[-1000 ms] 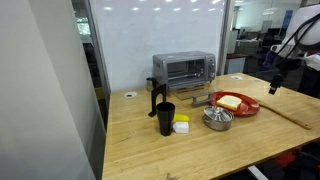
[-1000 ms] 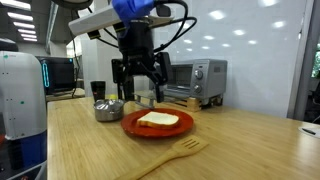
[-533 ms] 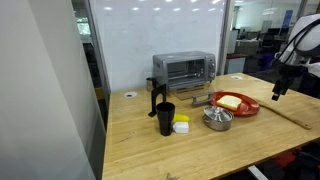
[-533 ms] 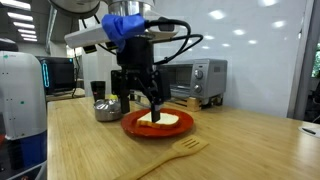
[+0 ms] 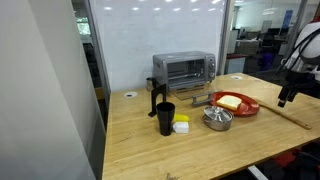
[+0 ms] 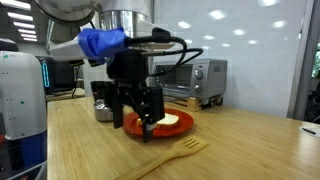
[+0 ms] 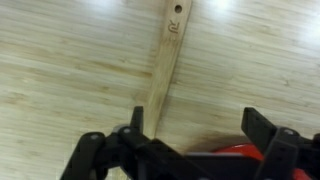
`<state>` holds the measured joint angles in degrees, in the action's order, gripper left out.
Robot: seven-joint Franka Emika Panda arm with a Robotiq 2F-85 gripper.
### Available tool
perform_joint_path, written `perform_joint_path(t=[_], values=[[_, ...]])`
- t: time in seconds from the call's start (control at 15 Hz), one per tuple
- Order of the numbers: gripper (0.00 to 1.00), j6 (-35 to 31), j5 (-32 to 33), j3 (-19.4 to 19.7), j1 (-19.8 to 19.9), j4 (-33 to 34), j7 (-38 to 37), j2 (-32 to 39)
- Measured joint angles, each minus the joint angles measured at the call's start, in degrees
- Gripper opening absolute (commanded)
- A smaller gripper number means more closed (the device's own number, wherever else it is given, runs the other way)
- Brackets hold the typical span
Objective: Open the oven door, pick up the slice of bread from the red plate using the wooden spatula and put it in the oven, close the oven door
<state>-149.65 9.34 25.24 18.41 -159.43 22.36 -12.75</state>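
My gripper should next grab the handle of the wooden spatula (image 5: 291, 116) with my fingers across its sides. The flat blade then stays free to lift the bread into the oven.
The red plate (image 5: 238, 104) (image 6: 160, 124) holds the pale-yellow slice of bread (image 5: 229, 100) (image 6: 172, 120). The wooden spatula (image 5: 291, 116) (image 6: 172, 154) lies flat on the table beside the plate. In the wrist view its handle (image 7: 165, 62) runs up from my left finger, and the plate's rim (image 7: 232, 153) shows low between the jaws. My gripper (image 5: 284, 97) (image 6: 147, 124) (image 7: 200, 125) is open and empty, low over the table between plate and spatula. The oven (image 5: 184, 69) (image 6: 197, 79) stands behind, and its door (image 5: 178, 71) is open.
A metal bowl (image 5: 217, 119) (image 6: 107, 108) sits by the plate. A black cup (image 5: 165, 118) and a small yellow-and-white block (image 5: 181, 125) stand further along the table. The table edge (image 5: 300, 145) is close to the spatula.
My gripper has moved off the plate's far side, come down, and now hangs low between the plate and the spatula. Plate, bread and spatula have not moved.
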Motion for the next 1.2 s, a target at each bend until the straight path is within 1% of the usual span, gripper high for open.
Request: perform_joint_path(t=[0.33, 0.67, 0.93, 1.0, 1.07, 1.13, 1.2], values=[[1.0, -4.3, -1.3, 1.6, 0.8, 0.0, 0.1, 4.3], [1.0, -8.0, -5.3, 1.7, 0.8, 0.0, 0.8, 9.4], [0.99, -9.7, -7.7, 1.7, 0.6, 0.0, 1.6, 12.1], [0.8, -10.1, -7.9, 1.7, 0.6, 0.0, 1.6, 12.4], [0.74, -10.3, -7.9, 1.7, 0.6, 0.0, 1.6, 12.7], [0.71, -10.5, -7.9, 1.7, 0.6, 0.0, 1.6, 13.0], [0.65, -10.7, -7.9, 1.7, 0.5, 0.0, 1.6, 13.3]])
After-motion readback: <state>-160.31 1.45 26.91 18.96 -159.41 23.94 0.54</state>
